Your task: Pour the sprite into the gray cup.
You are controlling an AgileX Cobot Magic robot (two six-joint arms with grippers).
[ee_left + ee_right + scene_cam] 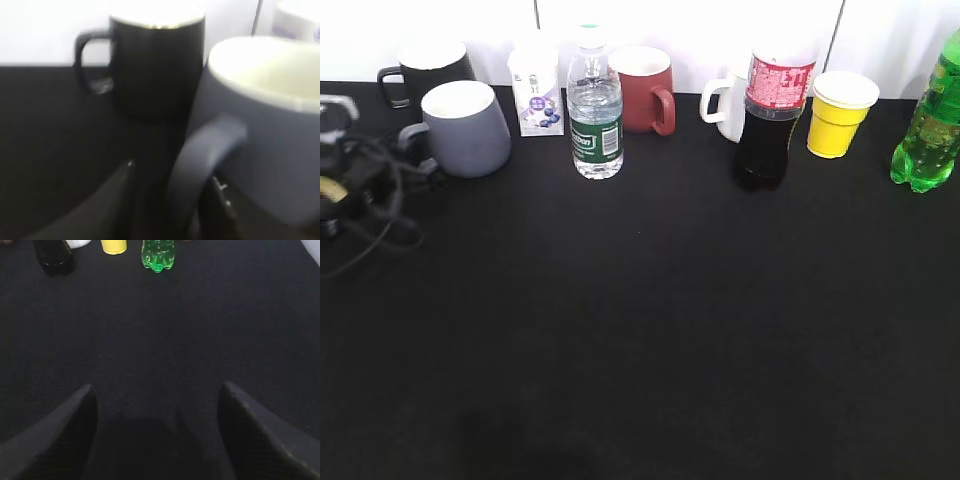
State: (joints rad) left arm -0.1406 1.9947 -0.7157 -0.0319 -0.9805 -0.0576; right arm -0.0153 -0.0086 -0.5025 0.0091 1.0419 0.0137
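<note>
The gray cup's wide body is too big for the gap between my fingers, so my left gripper should next grab the gray cup by its slim loop handle.
The sprite, a bright green bottle, stands at the far right edge of the black table. It also shows at the top of the right wrist view. The gray cup stands at the back left, white inside, with its handle toward the left. My left gripper is closing on that handle. In the left wrist view its fingers straddle the handle of the gray cup, with a gap on the left side. My right gripper is open and empty over bare table, far short of the sprite, and is out of the exterior view.
Along the back stand a black mug, a small carton, a clear water bottle, a dark red mug, a white mug, a cola bottle and a yellow cup.
</note>
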